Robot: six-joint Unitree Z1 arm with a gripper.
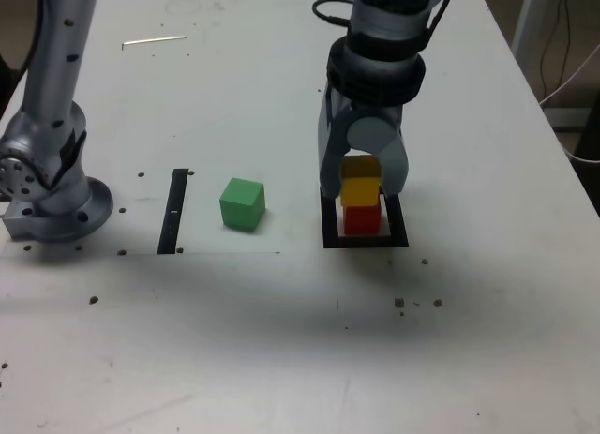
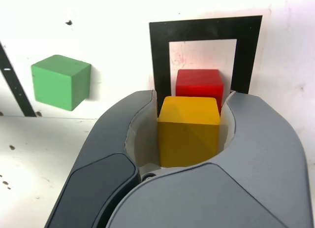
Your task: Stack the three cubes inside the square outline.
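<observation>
The yellow cube's lower edge (image 1: 360,204) is over the red cube (image 1: 362,218) in the exterior view, so the yellow cube would stand there. The robot's gripper needs to open now.
My gripper (image 1: 364,183) is shut on the yellow cube (image 1: 360,192), its two grey jaws pressing the cube's sides. Directly below it the red cube (image 1: 362,218) stands inside the black square outline (image 1: 366,240); in the exterior view the yellow cube seems to rest on or just above the red one. In the wrist view the yellow cube (image 2: 188,132) fills the gap of the gripper (image 2: 191,99), and the red cube (image 2: 199,82) shows past it within the square outline (image 2: 206,28). Off to the exterior view's left, the green cube (image 1: 242,204) (image 2: 60,81) sits alone on the table.
A narrow black strip (image 1: 173,211) lies left of the green cube in the exterior view. The arm's grey base (image 1: 52,186) stands at the far left. A thin white stick (image 1: 153,41) lies near the table's back. Small dark specks dot the white tabletop.
</observation>
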